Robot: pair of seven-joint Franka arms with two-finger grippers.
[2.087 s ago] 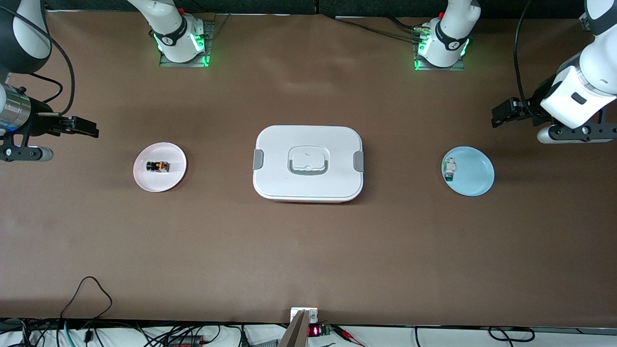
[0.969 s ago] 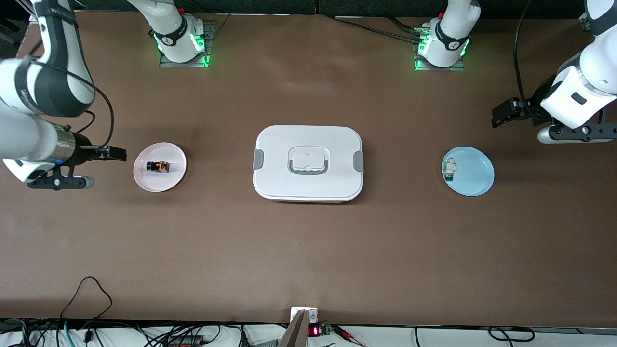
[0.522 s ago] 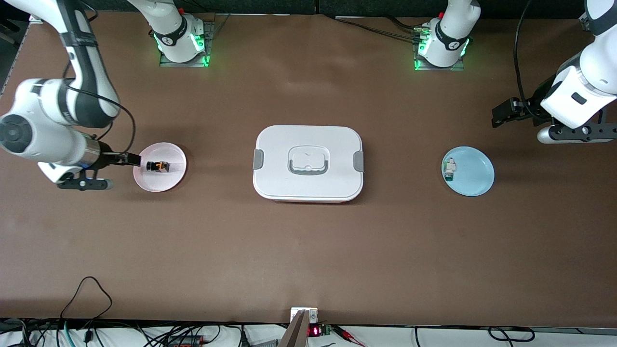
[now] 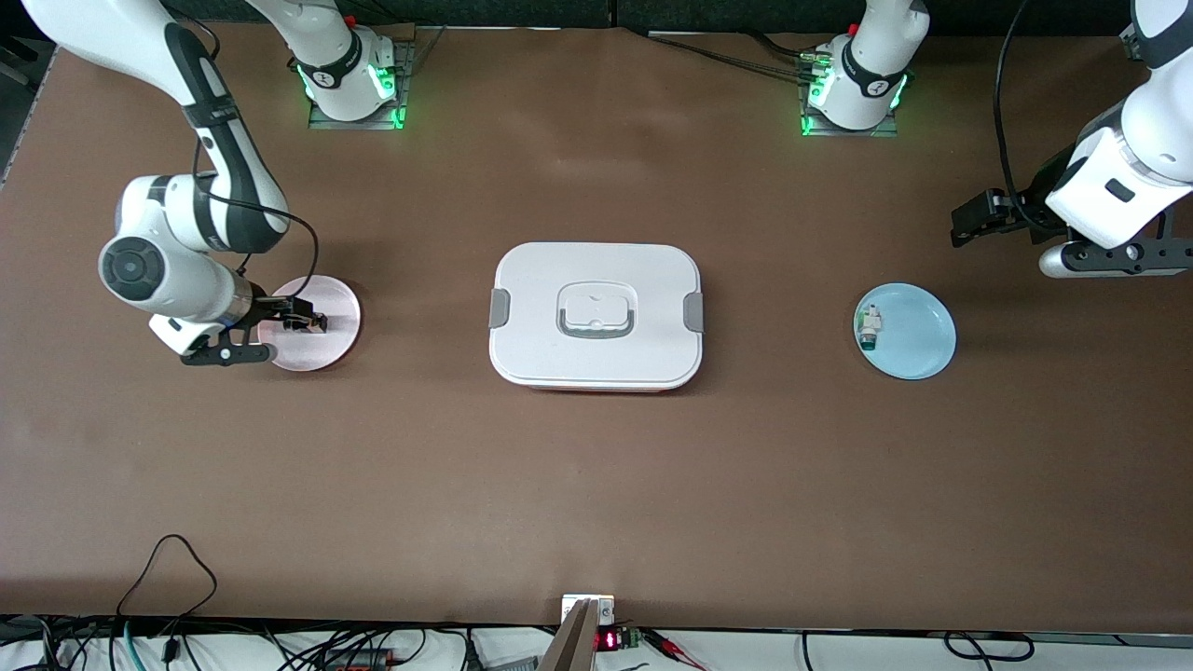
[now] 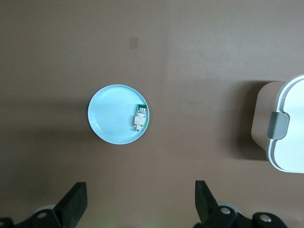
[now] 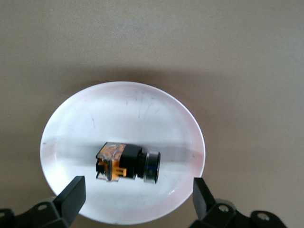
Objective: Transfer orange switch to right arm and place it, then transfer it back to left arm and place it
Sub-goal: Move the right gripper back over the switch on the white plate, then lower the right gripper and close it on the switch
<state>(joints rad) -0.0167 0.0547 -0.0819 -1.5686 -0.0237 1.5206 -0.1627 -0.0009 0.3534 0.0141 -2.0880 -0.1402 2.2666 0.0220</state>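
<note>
My right gripper is about to grab the orange switch by its orange end (image 6: 102,163) and black head (image 6: 152,166), so that it can pass the switch to my left gripper.
The orange switch (image 6: 126,163), black and orange with a dark round face, lies on its side in the pink plate (image 6: 142,109). My right gripper (image 6: 138,194) hangs open just above that plate (image 4: 335,326), its two fingers wide apart on either side of the switch and touching nothing. In the front view the right gripper (image 4: 300,320) covers the switch. The white lidded box (image 4: 596,315) sits mid-table between the two plates. My left gripper (image 4: 965,226) waits open and empty in the air near the left arm's end of the table, looking down on the blue plate (image 5: 118,120).
A small white-and-green component (image 4: 869,327) lies in the blue plate (image 4: 918,335). The box's corner with a grey clip (image 5: 278,127) shows in the left wrist view. Cables (image 4: 168,568) lie along the table edge nearest the front camera.
The right arm has come down and now holds its open gripper over the pink plate and the switch. The left arm has not moved.
</note>
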